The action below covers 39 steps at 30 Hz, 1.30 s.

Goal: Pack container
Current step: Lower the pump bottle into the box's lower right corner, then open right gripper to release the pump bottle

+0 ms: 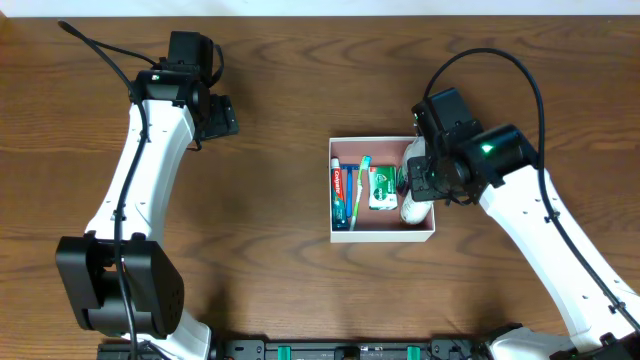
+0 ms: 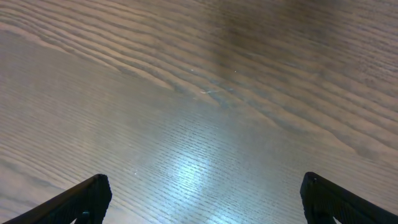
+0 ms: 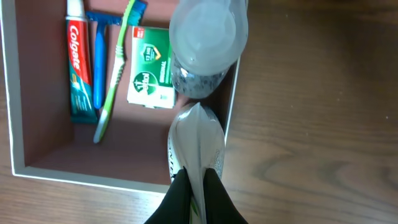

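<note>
The white tube's lower end [image 1: 413, 213] reaches down inside the container's side [image 1: 434, 222], so my right gripper should open: the tube would settle there if I let go now.
The container [image 1: 380, 238] is a shallow square white-walled box with a pinkish-brown inside, right of the table's centre; it also shows in the right wrist view [image 3: 93, 177]. In it lie a red toothpaste tube [image 1: 340, 193] [image 3: 77, 62], a blue razor [image 3: 98, 56], a green toothbrush [image 1: 360, 190] [image 3: 115, 68] and a green-and-white packet [image 1: 382, 187] [image 3: 151, 78]. My right gripper [image 1: 425, 180] [image 3: 198, 186] is shut on the end of a white tube [image 1: 413, 205] [image 3: 196, 137], held along the box's right wall. My left gripper [image 1: 222, 115] [image 2: 202, 199] is open and empty.
The left gripper hangs over bare wooden table [image 2: 199, 93] at the far left, well away from the box. The table's far edge [image 1: 320, 18] runs along the back. A black rail [image 1: 350, 350] lies at the front edge.
</note>
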Each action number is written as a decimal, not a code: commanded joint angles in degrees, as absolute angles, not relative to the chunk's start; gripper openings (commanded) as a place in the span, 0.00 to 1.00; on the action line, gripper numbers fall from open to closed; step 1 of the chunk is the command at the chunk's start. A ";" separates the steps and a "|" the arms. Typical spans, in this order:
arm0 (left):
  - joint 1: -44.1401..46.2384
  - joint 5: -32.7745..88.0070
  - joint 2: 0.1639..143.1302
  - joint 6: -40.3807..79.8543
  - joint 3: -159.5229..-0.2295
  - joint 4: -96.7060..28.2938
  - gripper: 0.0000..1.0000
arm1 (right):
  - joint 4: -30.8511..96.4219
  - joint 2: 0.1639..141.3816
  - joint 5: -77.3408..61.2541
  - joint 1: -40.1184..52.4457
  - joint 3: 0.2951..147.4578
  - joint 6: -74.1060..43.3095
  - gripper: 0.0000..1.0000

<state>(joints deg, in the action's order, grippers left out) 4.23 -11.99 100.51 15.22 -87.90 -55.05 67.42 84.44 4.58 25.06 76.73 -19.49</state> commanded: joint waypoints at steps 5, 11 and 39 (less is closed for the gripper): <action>4.03 -12.01 99.96 15.77 -88.99 -55.07 0.98 | 66.65 84.55 5.78 25.58 74.87 -20.60 0.04; 4.03 -12.01 99.96 15.77 -88.99 -55.07 0.98 | 66.24 84.55 5.78 25.56 74.87 -20.58 0.14; 4.03 -12.01 99.96 15.77 -88.99 -55.07 0.98 | 69.71 84.23 6.26 25.39 89.34 -18.13 0.42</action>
<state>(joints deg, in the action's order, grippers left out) 4.23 -11.99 100.51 15.22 -87.90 -55.07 69.04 84.31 5.02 25.06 84.14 -19.86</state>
